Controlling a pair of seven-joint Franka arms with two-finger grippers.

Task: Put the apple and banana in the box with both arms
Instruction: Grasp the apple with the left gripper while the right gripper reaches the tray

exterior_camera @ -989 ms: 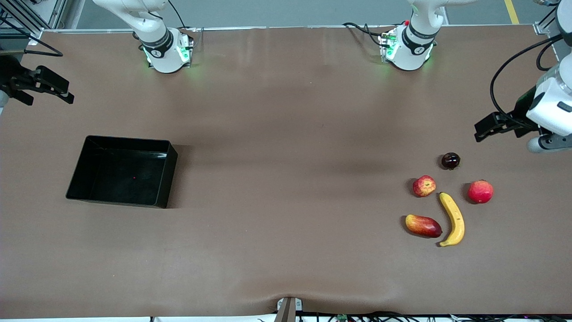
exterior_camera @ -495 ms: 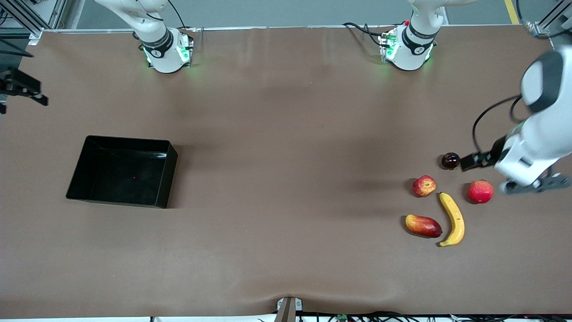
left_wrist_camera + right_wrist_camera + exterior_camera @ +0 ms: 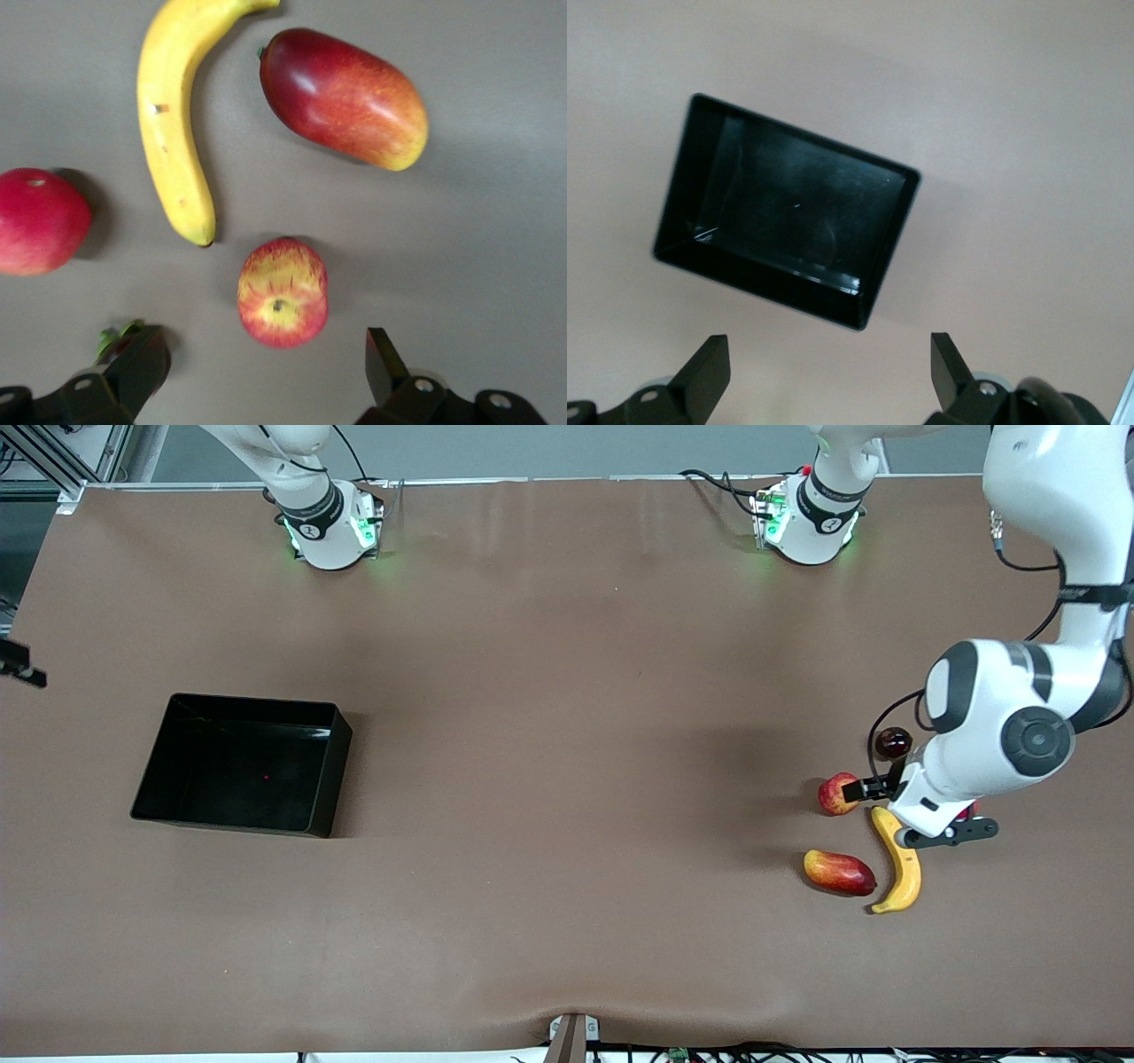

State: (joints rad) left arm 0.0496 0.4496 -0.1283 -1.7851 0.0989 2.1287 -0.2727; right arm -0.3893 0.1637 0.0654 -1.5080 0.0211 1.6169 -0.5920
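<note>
The box (image 3: 257,701) needs to come within reach of the apple and banana, so the robot's right gripper should grab it by its short side (image 3: 153,755) next.
The apple (image 3: 837,794), red with yellow streaks, lies at the left arm's end of the table. The yellow banana (image 3: 899,864) curves beside it, nearer the front camera. My left gripper (image 3: 873,786) hangs open just over the apple. In the left wrist view the apple (image 3: 283,292) sits a little ahead of the open gripper (image 3: 266,372), with the banana (image 3: 174,124) past it. The black box (image 3: 257,701) stands empty toward the right arm's end. My right gripper (image 3: 828,372) is open and holds nothing, with the box (image 3: 784,212) below it in its wrist view.
A red-yellow mango-shaped fruit (image 3: 839,872) lies beside the banana. A dark round fruit (image 3: 893,742) sits farther from the front camera than the apple. A pinkish-red round fruit (image 3: 40,221) lies beside the banana, mostly hidden under the left arm in the front view.
The left arm has swung in from the table's end and come down over the fruit, ending above the apple. The right gripper has slid almost out of the front view's edge.
</note>
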